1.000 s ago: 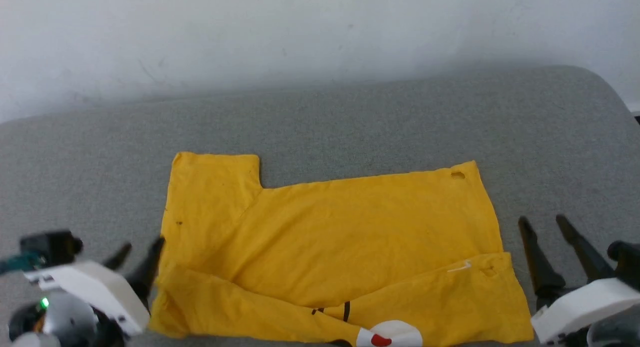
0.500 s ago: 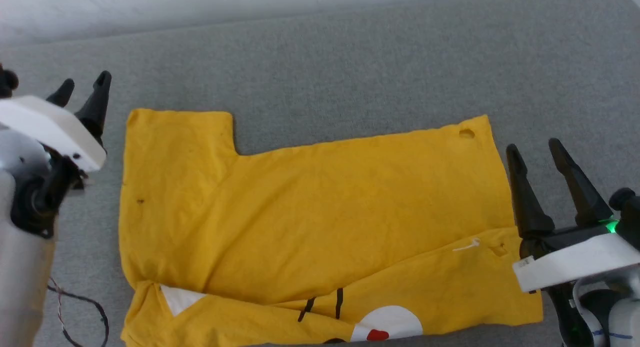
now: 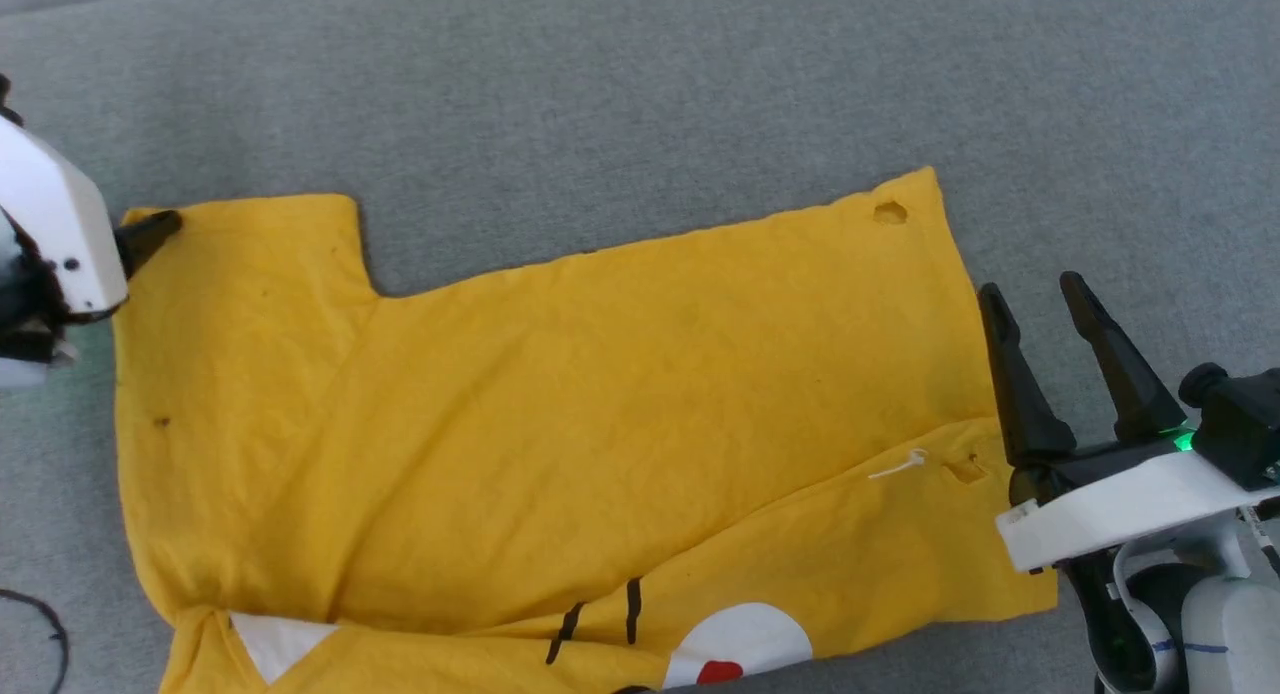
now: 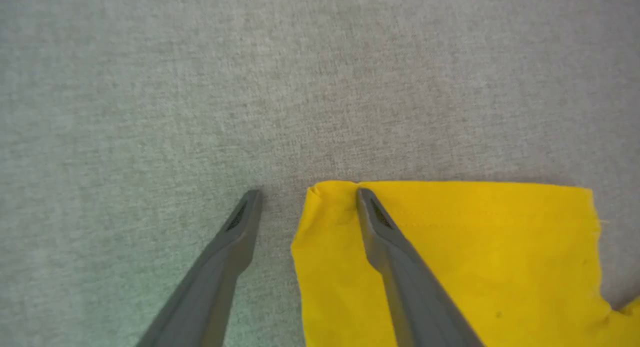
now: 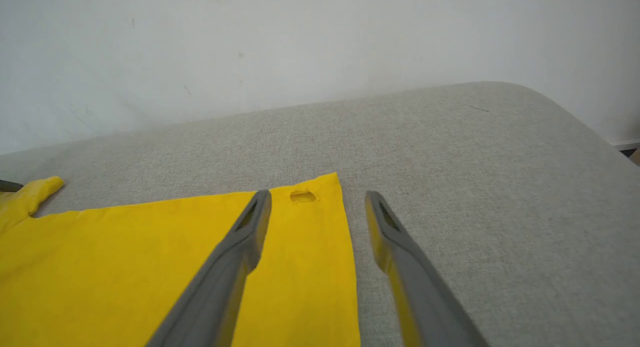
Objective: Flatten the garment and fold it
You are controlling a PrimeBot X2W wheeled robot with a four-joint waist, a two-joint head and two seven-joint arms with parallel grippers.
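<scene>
The left gripper pinches the garment by the sleeve corner (image 3: 146, 220) next, where its free edge puckers up, since the garment's middle (image 3: 636, 394) lies flat on the cushion.
The mustard-yellow garment (image 3: 560, 414) lies spread on the grey cushion. Its near edge is folded up, showing a white oval with a red dot (image 3: 738, 642) and black lines. My left gripper (image 4: 307, 193) is open at the far left sleeve corner (image 4: 320, 197): one finger rests on the fabric, the other on the cushion. In the head view a dark fingertip (image 3: 150, 232) touches that corner. My right gripper (image 3: 1035, 294) stands open at the garment's right edge. In the right wrist view the gripper (image 5: 318, 195) straddles that edge beside a small hole (image 5: 302, 196).
The grey upholstered surface (image 3: 640, 84) runs well beyond the garment on all far sides. A white wall (image 5: 300, 37) rises behind it, and its rounded right end (image 5: 575, 117) drops away. A black cable (image 3: 40, 624) loops at the lower left.
The head camera has tilted down. My left gripper went from the garment's near left corner to its far left sleeve corner. My right gripper closed in on the right edge.
</scene>
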